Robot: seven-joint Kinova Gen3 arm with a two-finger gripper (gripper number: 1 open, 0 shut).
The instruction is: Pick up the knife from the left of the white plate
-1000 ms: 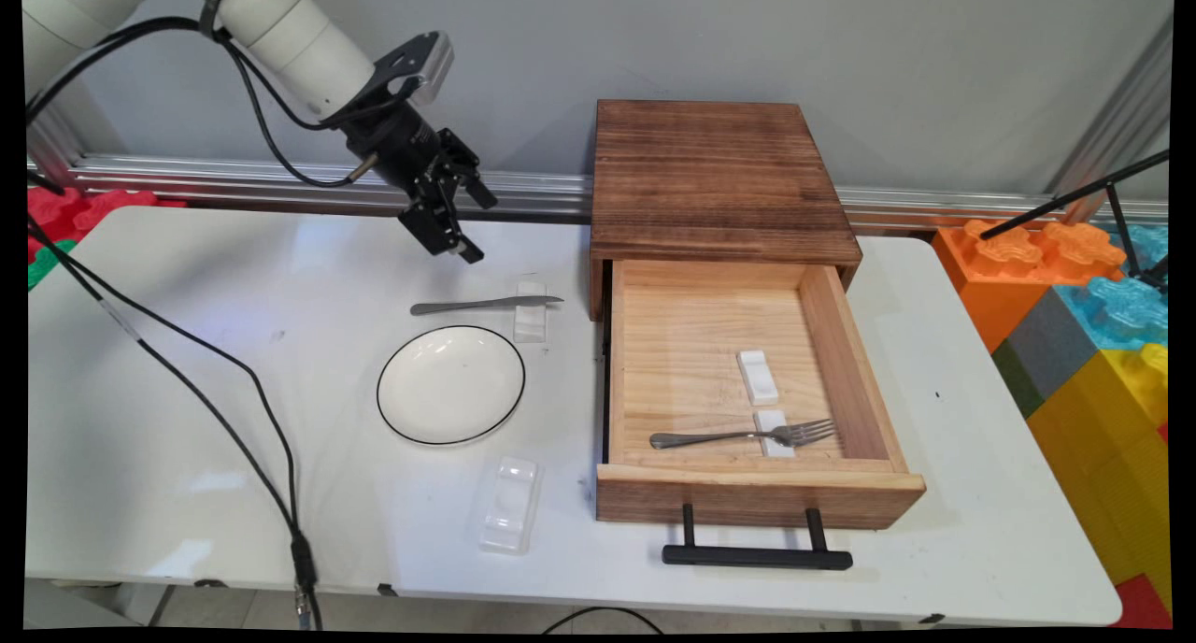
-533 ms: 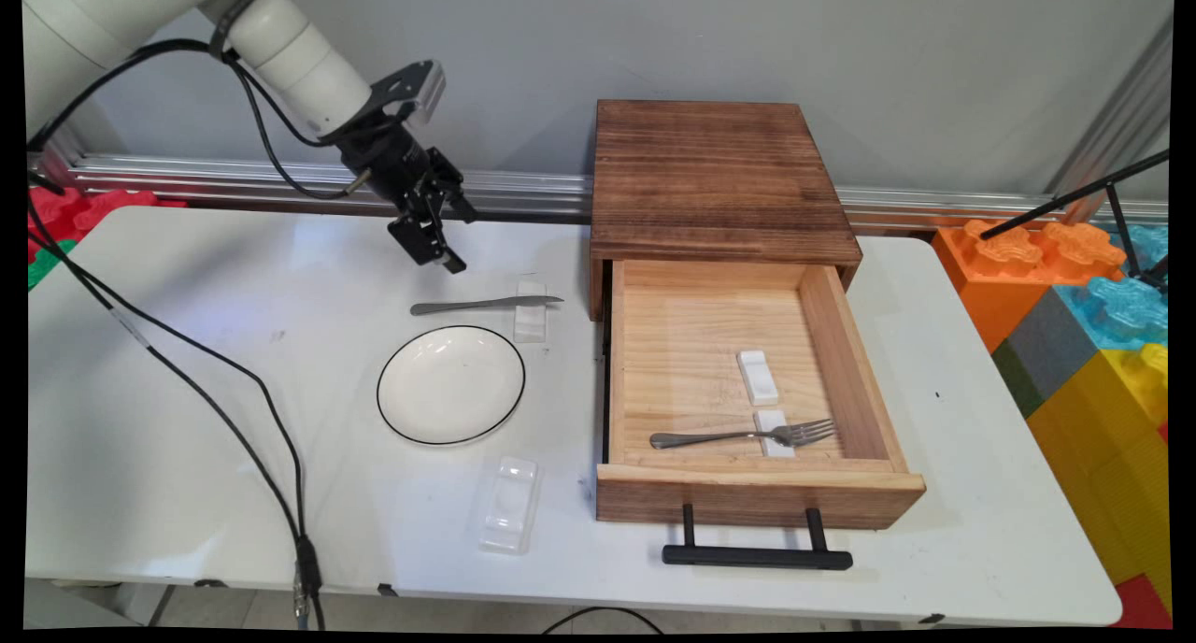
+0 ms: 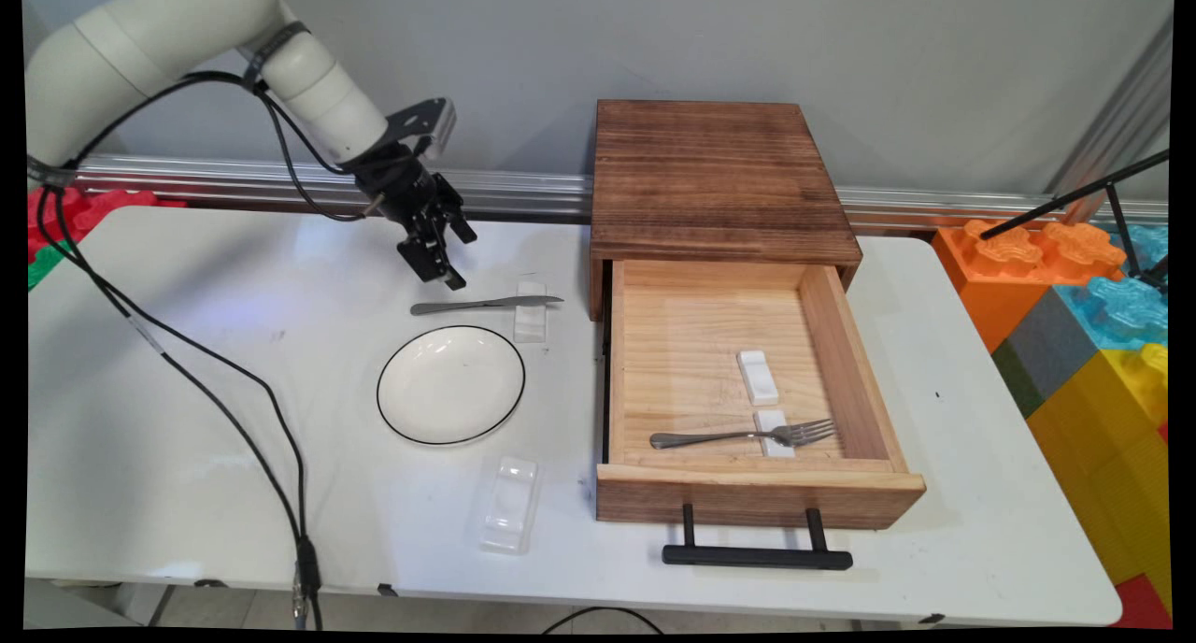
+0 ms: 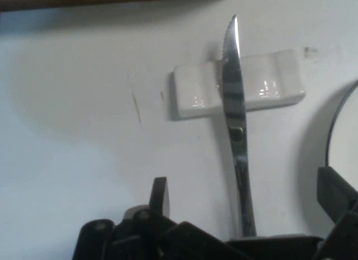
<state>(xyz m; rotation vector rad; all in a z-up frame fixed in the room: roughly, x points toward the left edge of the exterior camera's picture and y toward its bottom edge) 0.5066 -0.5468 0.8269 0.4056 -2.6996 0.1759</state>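
I need to move the knife off its white rest into the drawer, so my gripper should grab the knife by its handle (image 3: 443, 307) next.
My black gripper (image 3: 450, 262) hangs open just above the table, over the handle end of a steel knife (image 3: 486, 303). The knife lies flat with its blade on a small white rest (image 3: 530, 311). In the hand view the knife (image 4: 238, 131) runs up between my two fingers (image 4: 159, 195), crossing the white rest (image 4: 263, 84); the gripper (image 4: 246, 195) holds nothing. A white plate with a black rim (image 3: 450, 384) sits just in front of the knife, and its edge (image 4: 341, 131) shows at the right of the hand view.
A dark wooden box (image 3: 715, 171) stands to the right with its light drawer (image 3: 841, 363) pulled out, holding a fork (image 3: 743, 435) and two white rests (image 3: 757, 377). A clear rest (image 3: 509, 505) lies near the front edge. Coloured blocks (image 3: 1074, 297) stand at the far right.
The gripper has moved left and then come down toward the knife's handle. Nothing on the table has moved.
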